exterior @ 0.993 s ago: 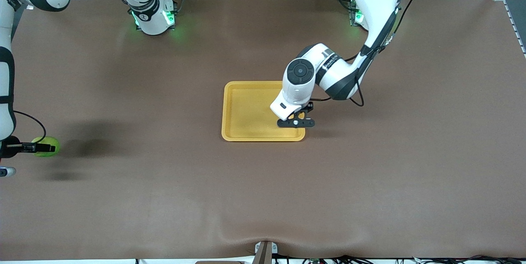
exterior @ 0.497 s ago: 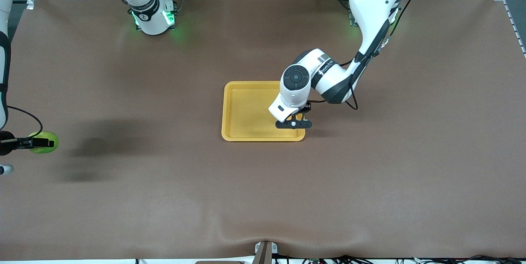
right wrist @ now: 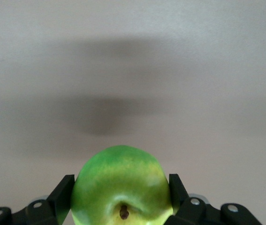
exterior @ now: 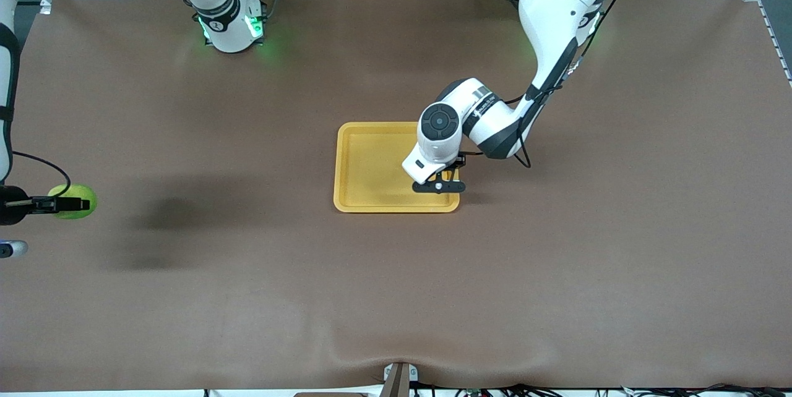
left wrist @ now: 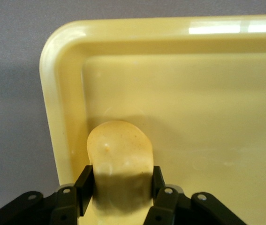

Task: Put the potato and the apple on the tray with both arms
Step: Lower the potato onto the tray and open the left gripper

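My left gripper should open now. The potato (left wrist: pixel 120 147) is low inside the tray's rim, so it would rest in the tray (left wrist: pixel 193 103).
The yellow-orange tray (exterior: pixel 371 162) lies at the table's middle. My left gripper (exterior: pixel 440 185) is over the tray's corner nearest the front camera, toward the left arm's end. In the left wrist view it (left wrist: pixel 119 180) is shut on the potato (left wrist: pixel 118 150), a pale yellow lump held low, just inside the tray's rim (left wrist: pixel 57 117). My right gripper (exterior: pixel 73 203) is at the right arm's end of the table, shut on the green apple (exterior: pixel 77 201) and holding it above the cloth. The right wrist view shows the apple (right wrist: pixel 121 183) between the fingers, stem dimple facing the camera.
Brown cloth (exterior: pixel 557 261) covers the whole table. The right arm's dark shadow (exterior: pixel 167 211) lies between the apple and the tray. The cloth lies flat (exterior: pixel 396 360) at the edge nearest the front camera, where a metal bracket stands. Nothing else stands on the table.
My left gripper has shifted a little farther in over the tray with the potato. My right gripper has carried the apple slightly toward the tray and away from the front camera.
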